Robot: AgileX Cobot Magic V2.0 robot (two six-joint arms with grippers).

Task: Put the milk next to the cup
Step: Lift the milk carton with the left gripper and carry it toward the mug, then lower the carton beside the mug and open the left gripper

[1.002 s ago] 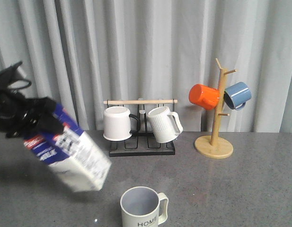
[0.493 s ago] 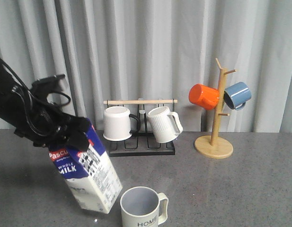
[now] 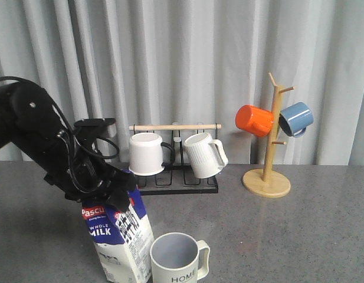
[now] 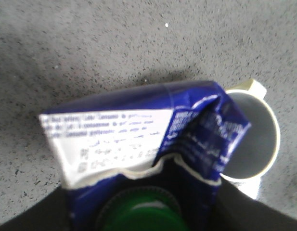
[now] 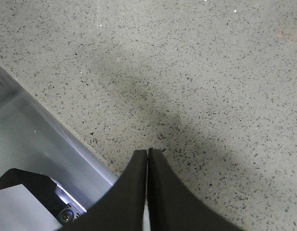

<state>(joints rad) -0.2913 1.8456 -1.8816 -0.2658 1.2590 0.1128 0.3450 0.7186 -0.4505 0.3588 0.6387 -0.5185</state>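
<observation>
The milk's lower end reaches down to the tabletop beside the cup (image 3: 177, 260), so it is time for my left gripper to open now.
The milk (image 3: 118, 236), a dark-blue and white carton, stands almost upright just left of the cup (image 3: 177, 260); its base runs off the lower edge of the front view. My left gripper (image 3: 106, 191) is shut on the carton's gable top. In the left wrist view the milk (image 4: 119, 132) with its green cap (image 4: 141, 214) fills the space between the jaws of the left gripper (image 4: 143, 211), and the cream "HOME" cup (image 4: 251, 139) sits close beside it. My right gripper (image 5: 147, 153) is shut on nothing over bare grey tabletop. It does not show in the front view.
Behind stands a black rack (image 3: 177, 184) with a plain white mug (image 3: 146, 153) and a ribbed white mug (image 3: 203, 154). At the back right a wooden mug tree (image 3: 268, 177) carries an orange mug (image 3: 253, 120) and a blue mug (image 3: 296, 118). A metal edge (image 5: 52, 130) lies near the right gripper.
My left arm has swung the milk rightward and down. The carton went from steeply tilted to nearly upright and now stands right beside the cup. The cup has not moved.
</observation>
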